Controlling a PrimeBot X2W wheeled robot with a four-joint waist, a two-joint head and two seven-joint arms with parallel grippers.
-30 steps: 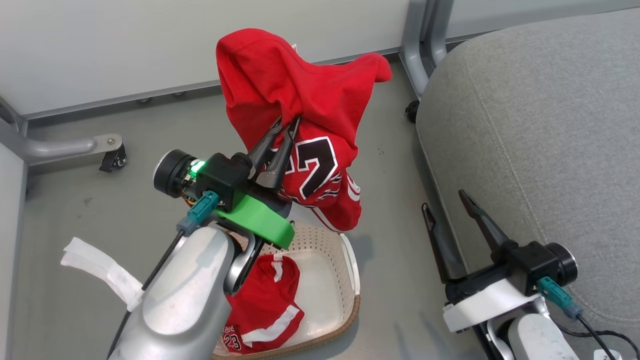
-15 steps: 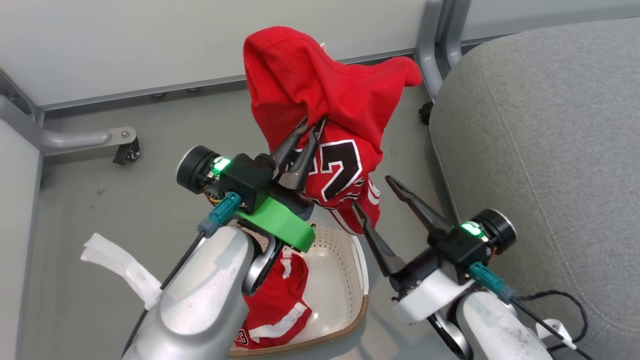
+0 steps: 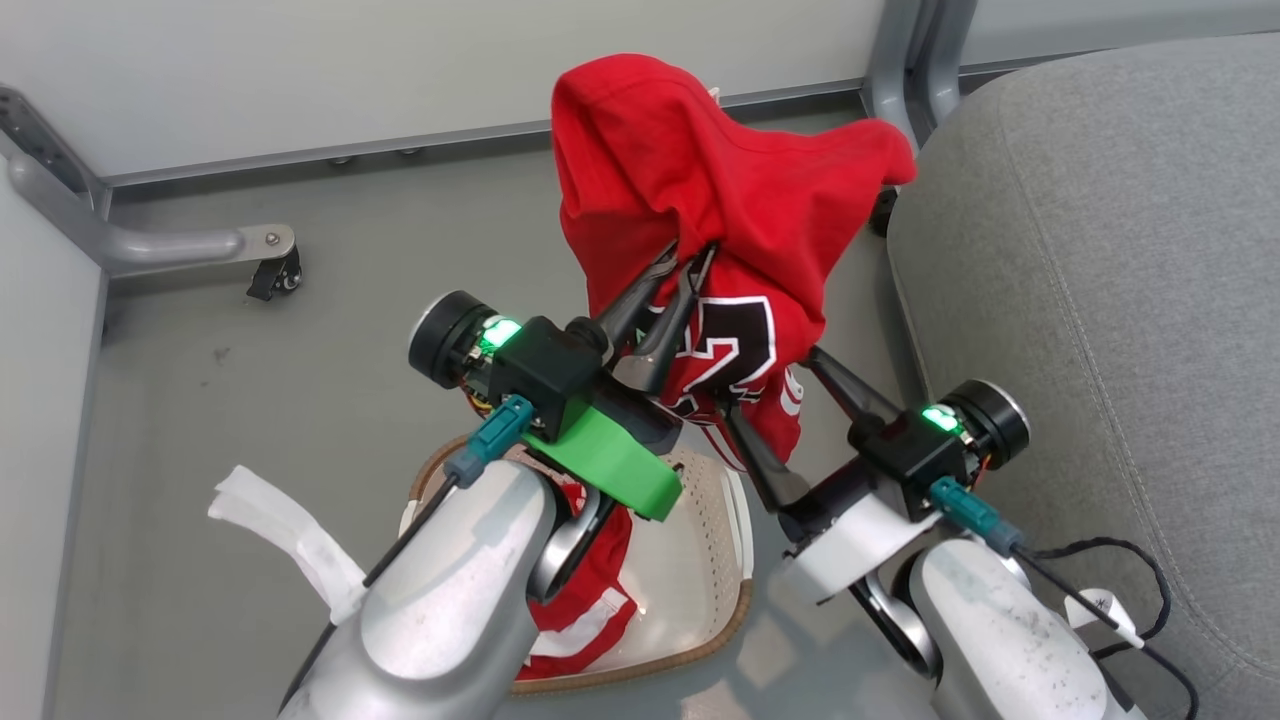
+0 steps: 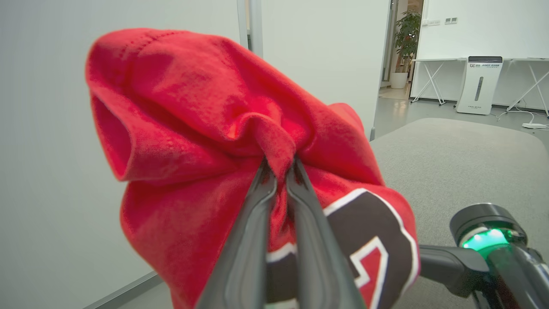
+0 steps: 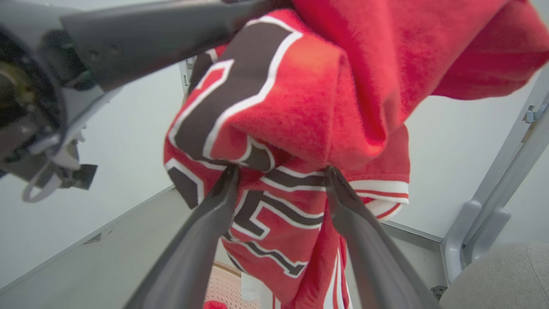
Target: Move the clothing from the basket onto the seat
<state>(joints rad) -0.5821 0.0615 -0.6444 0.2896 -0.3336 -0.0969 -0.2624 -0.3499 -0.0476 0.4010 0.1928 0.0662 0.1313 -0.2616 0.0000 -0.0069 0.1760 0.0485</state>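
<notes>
I need to grab the red jersey by its numbered front with my right gripper next, to carry the jersey onto the seat.
My left gripper is shut on a fold of the red "23" jersey, which hangs bunched in the air above the basket. The pinch shows close up in the left wrist view, where the left gripper bites the jersey. My right gripper is open, one finger on each side of the jersey's hanging lower part. In the right wrist view the right gripper brackets the jersey. Red shorts with white stripes lie in the basket, partly hidden by my left arm. The grey seat is at the right.
A grey metal frame leg with a caster stands on the floor at the left. A grey post rises by the seat's far corner, against a pale wall. A white strap hangs off my left forearm.
The head camera has shifted, sliding the scene rightward. My right gripper has come from beside the seat's edge up to the jersey's lower part. The left gripper keeps its hold.
</notes>
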